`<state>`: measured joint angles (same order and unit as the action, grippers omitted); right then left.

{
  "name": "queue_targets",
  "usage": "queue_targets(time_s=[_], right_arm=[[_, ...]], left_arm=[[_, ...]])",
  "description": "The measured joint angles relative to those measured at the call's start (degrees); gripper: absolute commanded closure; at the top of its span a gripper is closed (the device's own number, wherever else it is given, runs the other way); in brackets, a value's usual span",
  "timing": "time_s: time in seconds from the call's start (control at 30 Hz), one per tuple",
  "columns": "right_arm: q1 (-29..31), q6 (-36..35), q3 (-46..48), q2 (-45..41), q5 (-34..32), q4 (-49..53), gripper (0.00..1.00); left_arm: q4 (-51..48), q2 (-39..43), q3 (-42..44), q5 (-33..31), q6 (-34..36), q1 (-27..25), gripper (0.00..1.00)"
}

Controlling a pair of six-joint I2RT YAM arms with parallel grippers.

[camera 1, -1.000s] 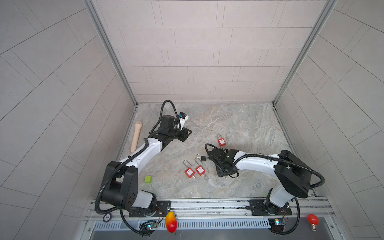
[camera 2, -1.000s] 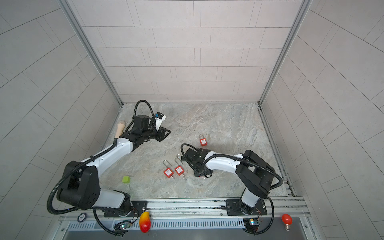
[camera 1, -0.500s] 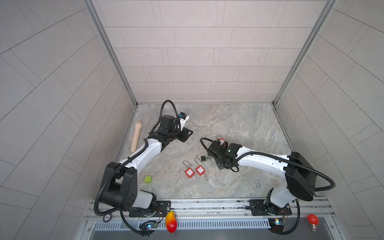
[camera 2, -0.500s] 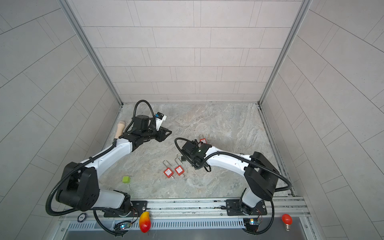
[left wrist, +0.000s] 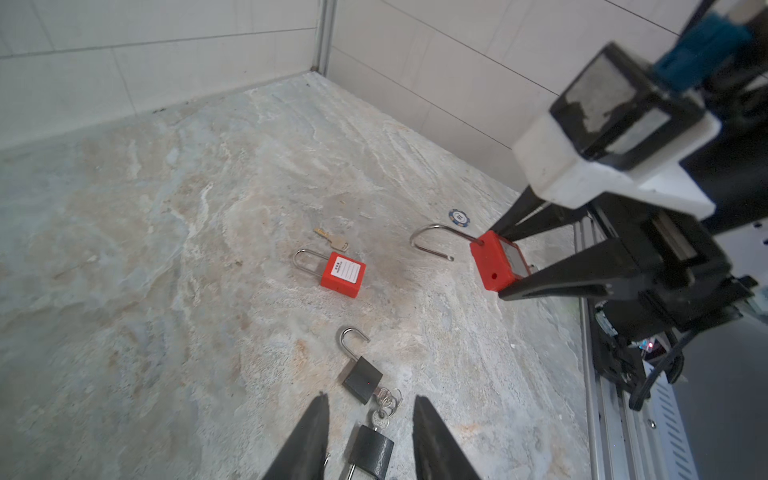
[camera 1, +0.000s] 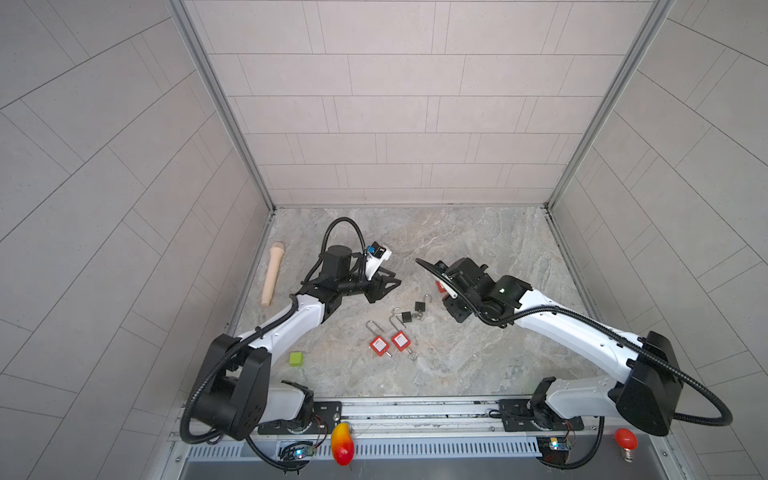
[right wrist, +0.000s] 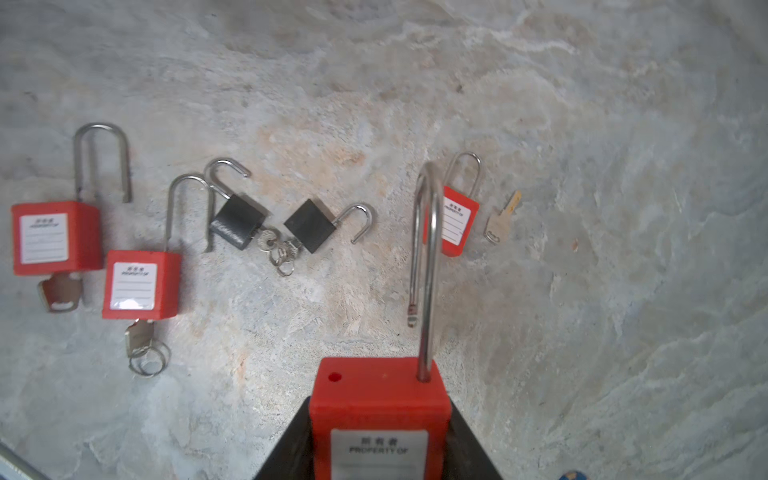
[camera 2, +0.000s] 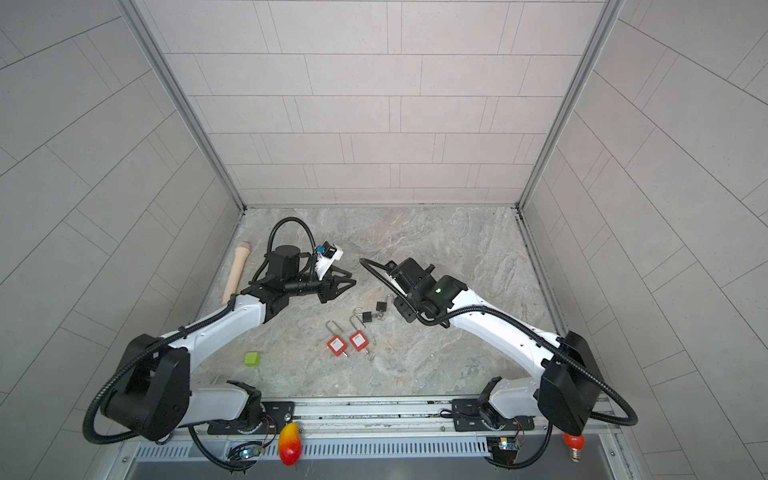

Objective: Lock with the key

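My left gripper reaches the red padlock next and grips its steel shackle (right wrist: 428, 249), so the body's key end stays free for locking with the key.
My right gripper (right wrist: 379, 401) is shut on the body of a red padlock (right wrist: 380, 419), held above the floor with its steel shackle (right wrist: 428, 249) swung open. In a top view that gripper (camera 1: 446, 297) hangs right of centre. Below it lie a closed red padlock (right wrist: 455, 220) and a loose brass key (right wrist: 500, 222). My left gripper (left wrist: 370, 405) is open, hovering over two black padlocks (left wrist: 362, 378) (left wrist: 371, 451) with open shackles and ringed keys in them. In both top views it (camera 1: 390, 280) (camera 2: 347, 280) sits left of centre.
Two more red padlocks (camera 1: 378, 345) (camera 1: 401, 340) with keys in them lie near the front. A beige cylinder (camera 1: 273, 278) rests along the left wall and a green cube (camera 1: 296, 358) at front left. A blue chip (left wrist: 458, 217) lies near the right wall.
My right gripper has risen and moved toward the back wall with the red padlock in it. The left arm has moved a little toward the front and right.
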<state>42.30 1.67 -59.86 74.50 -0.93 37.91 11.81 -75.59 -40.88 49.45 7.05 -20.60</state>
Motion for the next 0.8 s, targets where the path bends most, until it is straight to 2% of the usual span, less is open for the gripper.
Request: queue_targets(time_s=[0.17, 0.37, 0.8], right_arm=[[0.00, -7.93, 0.00, -1.49, 6.43, 0.11, 0.67], [-0.37, -13.64, 0.00, -1.49, 11.56, 0.74, 0.67], [-0.37, -19.91, -1.66, -0.55, 17.07, 1.57, 0.68]], left_arm=[[3.32, 1.70, 0.74, 3.10, 6.78, -2.08, 0.60], [4.24, 1.81, 0.79, 5.33, 12.11, -3.96, 0.59], [3.15, 1.66, 1.07, 6.62, 15.58, -6.27, 0.61]])
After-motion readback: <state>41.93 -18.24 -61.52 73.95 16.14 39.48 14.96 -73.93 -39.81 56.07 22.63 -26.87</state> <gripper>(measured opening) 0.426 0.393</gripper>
